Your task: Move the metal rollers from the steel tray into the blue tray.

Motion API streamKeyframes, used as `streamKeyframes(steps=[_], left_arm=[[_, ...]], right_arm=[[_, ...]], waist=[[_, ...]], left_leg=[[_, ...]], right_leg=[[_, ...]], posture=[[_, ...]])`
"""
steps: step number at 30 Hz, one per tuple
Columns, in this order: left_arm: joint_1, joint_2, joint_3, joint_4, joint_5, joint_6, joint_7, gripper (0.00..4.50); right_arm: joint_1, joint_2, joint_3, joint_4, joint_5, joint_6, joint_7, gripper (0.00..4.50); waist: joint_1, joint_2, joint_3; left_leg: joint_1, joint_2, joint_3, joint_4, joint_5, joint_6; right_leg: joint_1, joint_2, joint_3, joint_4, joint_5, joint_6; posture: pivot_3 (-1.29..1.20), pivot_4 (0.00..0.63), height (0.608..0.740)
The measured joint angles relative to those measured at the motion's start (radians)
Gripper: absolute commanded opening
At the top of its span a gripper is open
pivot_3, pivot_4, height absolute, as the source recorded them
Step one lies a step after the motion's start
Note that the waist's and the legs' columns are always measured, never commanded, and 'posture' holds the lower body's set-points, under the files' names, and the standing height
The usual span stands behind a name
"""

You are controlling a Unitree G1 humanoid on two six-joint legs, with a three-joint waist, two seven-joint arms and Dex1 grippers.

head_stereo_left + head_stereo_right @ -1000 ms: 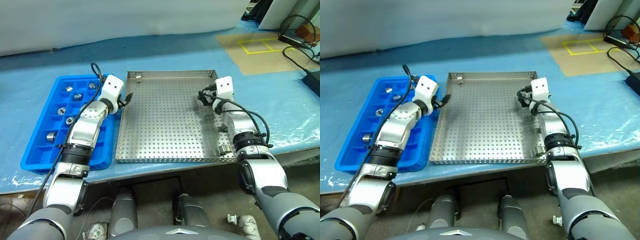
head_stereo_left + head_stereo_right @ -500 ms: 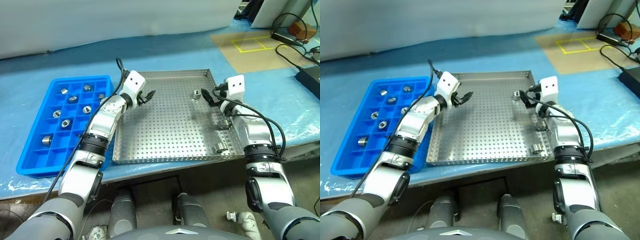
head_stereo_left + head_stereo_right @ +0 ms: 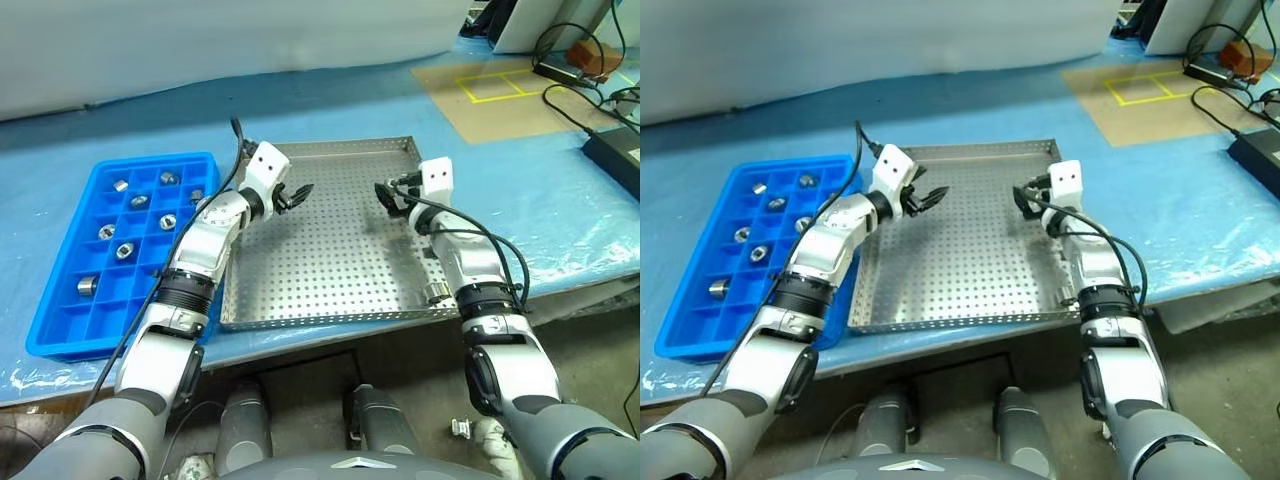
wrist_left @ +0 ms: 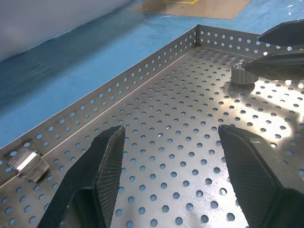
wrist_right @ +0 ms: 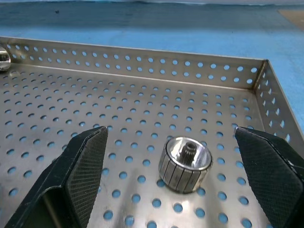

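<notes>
My right gripper's fingers are still short of the roller [image 5: 184, 168] in the right wrist view, above perforated metal [image 5: 128, 180]. The gripper should move down about 4 cm toward the roller before closing on it.
The steel tray [image 3: 330, 250] lies in the middle, with the blue tray [image 3: 60, 335] to its left. Several metal rollers [image 3: 125, 250] sit in the blue tray's compartments. My right gripper [image 5: 178, 161] is open low over the steel tray's far right part, and one roller [image 5: 185, 164] stands below its fingers, untouched. My left gripper [image 3: 297, 194] is open and empty over the tray's far left part. Another roller [image 4: 28, 164] lies against the tray's far wall. One more [image 3: 437, 292] rests near the tray's front right corner.
The table is covered in blue sheeting, and its front edge runs just below both trays. A brown board with a yellow tape square [image 3: 495, 85] lies at the back right. Black cables and a dark box [image 3: 610, 150] sit at the far right.
The camera has shifted. My left gripper has swung right, from the blue tray's edge to over the steel tray. My right gripper has moved left and down toward a roller.
</notes>
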Motion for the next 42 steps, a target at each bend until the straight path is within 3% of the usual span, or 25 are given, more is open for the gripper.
streamKeyframes(steps=[6, 11, 14, 17, 19, 25, 37, 42], left_arm=[[0.018, 0.004, 0.000, -0.019, 0.000, 0.023, 0.016, 3.30], [0.019, 0.002, -0.002, -0.023, 0.001, 0.027, 0.018, 3.30], [0.019, 0.003, -0.002, -0.023, 0.002, 0.027, 0.023, 3.30], [0.019, 0.003, -0.002, -0.023, 0.003, 0.027, 0.024, 3.30], [0.019, 0.003, -0.002, -0.023, 0.004, 0.027, 0.024, 3.30], [0.019, 0.003, -0.002, -0.022, 0.005, 0.027, 0.025, 3.30], [0.019, 0.006, -0.002, -0.019, 0.015, 0.031, 0.031, 3.30], [0.019, 0.013, -0.002, -0.019, 0.015, 0.037, 0.034, 3.30]], right_arm=[[-0.070, 0.000, -0.009, 0.274, -0.030, -0.104, -0.073, 4.47], [-0.119, 0.004, -0.023, 0.389, -0.031, -0.156, -0.107, 4.47], [-0.128, 0.011, -0.037, 0.415, -0.029, -0.174, -0.110, 3.93], [-0.136, 0.024, -0.038, 0.428, -0.029, -0.182, -0.111, 2.91], [-0.140, 0.025, -0.039, 0.433, -0.031, -0.184, -0.113, 2.91], [-0.142, 0.025, -0.039, 0.437, -0.033, -0.189, -0.110, 1.50], [-0.142, 0.019, -0.034, 0.437, -0.049, -0.193, -0.088, 1.51], [-0.029, -0.018, 0.034, 0.166, -0.046, -0.142, 0.125, 1.51]], waist=[[0.003, 0.000, 0.000], [0.003, 0.000, 0.000], [0.003, 0.000, 0.000], [0.002, 0.000, 0.000], [0.002, 0.000, 0.000], [0.001, 0.000, 0.000], [0.001, 0.000, 0.000], [0.003, 0.000, 0.000]], left_leg=[[-0.001, 0.000, 0.001, 0.000, 0.000, 0.001], [-0.001, 0.000, 0.001, 0.000, -0.001, 0.001], [-0.001, 0.000, 0.001, 0.001, -0.001, 0.001], [-0.001, 0.001, 0.001, 0.001, -0.001, 0.001], [-0.001, 0.001, 0.001, 0.001, -0.001, 0.002], [-0.001, 0.001, 0.002, 0.001, -0.001, 0.002], [-0.001, 0.001, 0.002, 0.000, -0.001, 0.002], [-0.002, 0.001, 0.002, 0.000, 0.000, 0.006]], right_leg=[[0.000, -0.001, 0.000, 0.000, 0.000, 0.000], [-0.001, -0.001, 0.000, 0.000, 0.000, 0.000], [-0.001, -0.001, 0.000, 0.000, 0.000, 0.000], [-0.001, 0.000, 0.000, 0.000, 0.000, 0.000], [-0.001, 0.000, 0.000, 0.000, 0.000, 0.000], [-0.001, 0.000, 0.000, 0.000, 0.000, 0.000], [-0.001, 0.000, 0.000, 0.000, 0.000, 0.000], [-0.001, 0.000, 0.000, -0.001, 0.000, 0.000]], posture=[[-0.20, 0.150, 0.740], [-0.20, 0.150, 0.740], [-0.21, 0.150, 0.740], [-0.21, 0.150, 0.740], [-0.21, 0.150, 0.740], [-0.21, 0.150, 0.740], [-0.20, 0.150, 0.740], [-0.20, 0.150, 0.740]])
